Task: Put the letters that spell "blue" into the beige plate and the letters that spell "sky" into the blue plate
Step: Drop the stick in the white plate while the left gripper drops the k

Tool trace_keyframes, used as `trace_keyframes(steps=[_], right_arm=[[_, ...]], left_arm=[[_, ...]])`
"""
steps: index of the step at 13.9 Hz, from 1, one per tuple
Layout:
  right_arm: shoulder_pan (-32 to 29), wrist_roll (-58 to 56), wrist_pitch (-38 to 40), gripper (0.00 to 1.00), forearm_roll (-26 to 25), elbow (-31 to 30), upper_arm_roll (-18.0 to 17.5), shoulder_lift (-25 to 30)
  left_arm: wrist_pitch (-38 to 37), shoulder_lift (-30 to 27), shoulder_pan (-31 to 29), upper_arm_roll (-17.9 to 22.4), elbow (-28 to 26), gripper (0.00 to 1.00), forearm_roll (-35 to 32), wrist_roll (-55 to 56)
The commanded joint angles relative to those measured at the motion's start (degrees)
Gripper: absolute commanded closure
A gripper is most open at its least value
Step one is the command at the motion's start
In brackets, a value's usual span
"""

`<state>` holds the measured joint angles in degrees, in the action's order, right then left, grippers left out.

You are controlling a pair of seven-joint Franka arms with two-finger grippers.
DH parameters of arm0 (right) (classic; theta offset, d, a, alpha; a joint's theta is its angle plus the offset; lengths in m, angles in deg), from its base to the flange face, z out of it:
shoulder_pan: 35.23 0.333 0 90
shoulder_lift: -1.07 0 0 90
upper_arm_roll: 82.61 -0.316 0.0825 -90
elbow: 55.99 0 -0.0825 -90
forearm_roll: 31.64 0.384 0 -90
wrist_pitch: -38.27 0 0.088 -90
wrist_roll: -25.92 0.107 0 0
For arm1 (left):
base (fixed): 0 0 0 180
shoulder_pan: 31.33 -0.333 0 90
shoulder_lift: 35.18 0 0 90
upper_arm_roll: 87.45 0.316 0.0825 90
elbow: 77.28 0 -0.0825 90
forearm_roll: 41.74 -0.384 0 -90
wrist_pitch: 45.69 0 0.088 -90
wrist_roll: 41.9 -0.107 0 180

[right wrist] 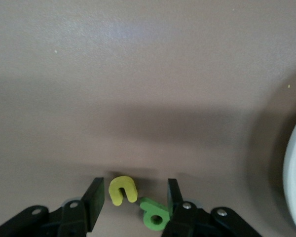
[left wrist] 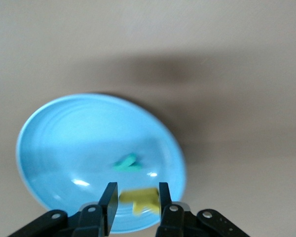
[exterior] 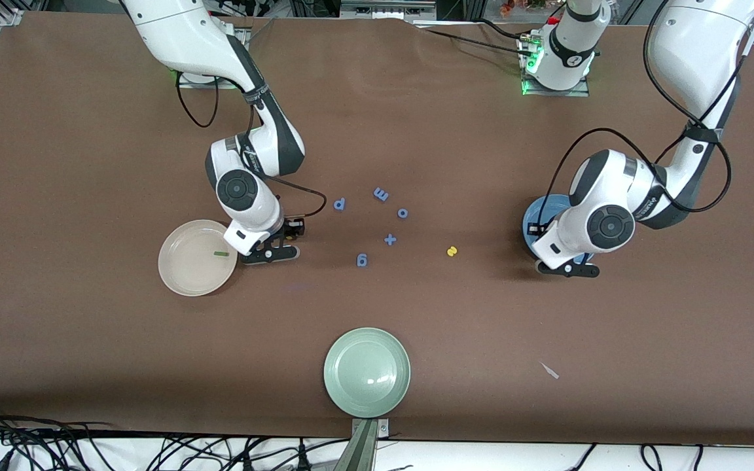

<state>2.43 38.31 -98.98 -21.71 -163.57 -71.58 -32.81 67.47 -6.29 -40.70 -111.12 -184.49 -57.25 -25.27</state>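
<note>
My right gripper needs to grab the yellow "u" next across the outer sides of its legs, because the "u" has a round bend [right wrist: 122, 180] and its two legs run side by side.
My left gripper [left wrist: 135, 190] hangs over the blue plate [left wrist: 64, 138], open a little. A yellow "k" [left wrist: 143, 200] lies between its fingers, against one and a thin gap from the other. A teal "y" [left wrist: 127, 162] lies in that plate. My right gripper [right wrist: 133, 186] stands open low over the table beside the beige plate [exterior: 187, 275], with a yellow "u" [right wrist: 122, 189] and a green "b" [right wrist: 154, 215] between its fingers. The "b" touches one finger. A dark green bar "l" [exterior: 221, 253] lies in the beige plate. A yellow "s" [exterior: 451, 250] sits on the table toward the blue plate [exterior: 537, 216].
Several all-blue letters lie mid-table, among them a "p" [exterior: 340, 204], an "o" [exterior: 402, 212] and a plus sign [exterior: 390, 239]. A pale green plate [exterior: 367, 371] sits near the front edge. A small white scrap [exterior: 550, 371] lies toward the left arm's end.
</note>
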Motion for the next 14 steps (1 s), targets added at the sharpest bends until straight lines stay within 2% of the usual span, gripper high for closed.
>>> trace_keyframes(steps=[1,3,5,7,9,11,14], right_arm=[[0.13,0.09,-2.76,0.4,1.06,-2.28,-0.66,0.65],[0.13,0.18,-2.85,0.4,1.15,-2.64,-0.75,0.74],[0.13,-0.26,-2.94,0.4,1.15,-2.55,-1.01,0.92],[0.04,-1.05,-4.25,0.4,1.15,-2.55,-1.63,0.92],[-0.04,-1.14,-4.95,0.4,1.15,-2.55,-1.98,0.74],[-0.04,-1.32,-5.13,0.4,1.24,-2.81,-2.15,0.83],[-0.22,-2.72,-7.66,0.41,1.41,-5.0,-2.15,0.83]], left_arm=[[1.18,-4.28,-0.73,-0.86,-4.76,0.17,-2.95,-0.55],[1.01,-4.19,-0.29,-0.94,-3.01,0.02,-2.17,-0.37],[0.66,-3.93,1.19,-1.82,0.41,0.01,1.42,-0.02],[0.66,-1.75,4.61,-2.26,4.71,0.05,2.85,0.42],[0.66,1.24,8.66,-2.17,9.2,0.21,2.94,5.65],[0.66,5.54,11.03,-2.17,13.77,0.21,2.85,16.98],[1.09,11.08,14.64,-2.0,18.52,0.21,2.67,26.49]])
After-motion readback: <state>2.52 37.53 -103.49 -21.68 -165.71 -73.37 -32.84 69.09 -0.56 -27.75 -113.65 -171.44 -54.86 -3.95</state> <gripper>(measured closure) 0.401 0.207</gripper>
